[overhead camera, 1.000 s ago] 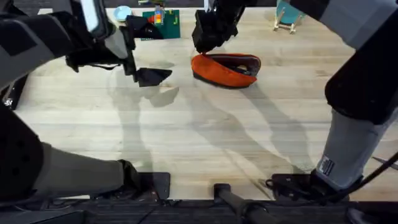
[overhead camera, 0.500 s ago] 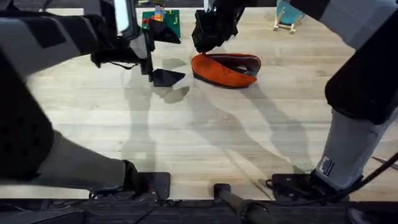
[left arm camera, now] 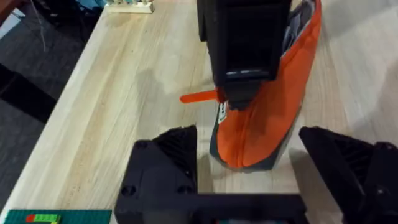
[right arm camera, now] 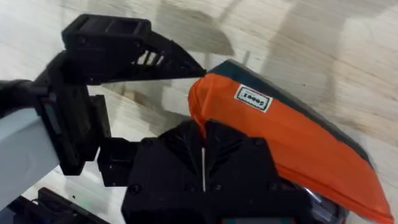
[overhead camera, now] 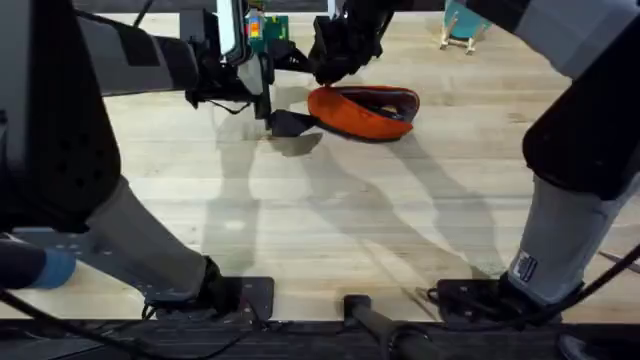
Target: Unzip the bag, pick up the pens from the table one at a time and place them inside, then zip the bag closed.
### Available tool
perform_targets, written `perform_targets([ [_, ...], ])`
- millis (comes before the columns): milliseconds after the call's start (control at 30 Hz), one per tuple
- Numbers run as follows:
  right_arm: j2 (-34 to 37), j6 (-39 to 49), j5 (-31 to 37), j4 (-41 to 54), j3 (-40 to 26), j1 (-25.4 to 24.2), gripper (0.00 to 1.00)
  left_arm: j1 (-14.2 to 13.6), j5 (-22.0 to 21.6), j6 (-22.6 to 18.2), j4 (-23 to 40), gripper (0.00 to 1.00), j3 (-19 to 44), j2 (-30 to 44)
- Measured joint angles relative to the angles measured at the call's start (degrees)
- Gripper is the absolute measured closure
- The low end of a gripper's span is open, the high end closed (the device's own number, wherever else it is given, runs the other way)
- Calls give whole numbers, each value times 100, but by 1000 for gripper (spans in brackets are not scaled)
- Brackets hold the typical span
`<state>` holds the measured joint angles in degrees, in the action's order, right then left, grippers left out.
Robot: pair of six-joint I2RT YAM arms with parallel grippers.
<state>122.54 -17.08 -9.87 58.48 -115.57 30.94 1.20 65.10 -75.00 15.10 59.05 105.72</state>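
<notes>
Next, my left gripper grabs the bag by its rounded closed tip (overhead camera: 315,106), which pokes out, since my right gripper sits over the zipper.
The orange bag (overhead camera: 362,112) lies on the table (overhead camera: 330,220) at the back centre, its top gaping dark in the overhead view. My right gripper (overhead camera: 335,62) sits over the bag's left end, shut on the fabric by the zipper (right arm camera: 203,163). A thin orange tab (left arm camera: 199,96) sticks out beside its fingers. My left gripper (overhead camera: 290,122) is above the table at that same end, open. Its wide-spread fingers (left arm camera: 168,162) stand on either side of the bag's end (left arm camera: 264,124) without touching it. The pens are out of view.
A green board with small coloured pieces (overhead camera: 268,32) lies at the back, behind the left arm. A small light-blue and wood toy (overhead camera: 462,28) stands at the back right. The table's edge (left arm camera: 56,118) drops off to the left of the bag in the left wrist view.
My left arm has swung right along the table, bringing its open gripper up to the bag's left end. The right gripper and the bag have stayed where they were.
</notes>
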Motion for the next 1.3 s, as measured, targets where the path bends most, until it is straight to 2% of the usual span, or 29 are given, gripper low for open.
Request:
perform_targets([
  [333,0,44,0,0,0,0,971,-197,8,363,-265,8,0,36],
  [667,0,44,0,0,-2,0,971,-230,-41,653,-311,23,0,35],
  [1100,0,44,0,0,-2,0,971,-333,-172,710,-311,332,0,36],
  [1233,-2,44,0,0,-2,0,971,-330,-188,714,-311,498,0,36],
  [1300,0,44,0,0,-2,0,971,-333,-190,732,-312,615,0,35],
])
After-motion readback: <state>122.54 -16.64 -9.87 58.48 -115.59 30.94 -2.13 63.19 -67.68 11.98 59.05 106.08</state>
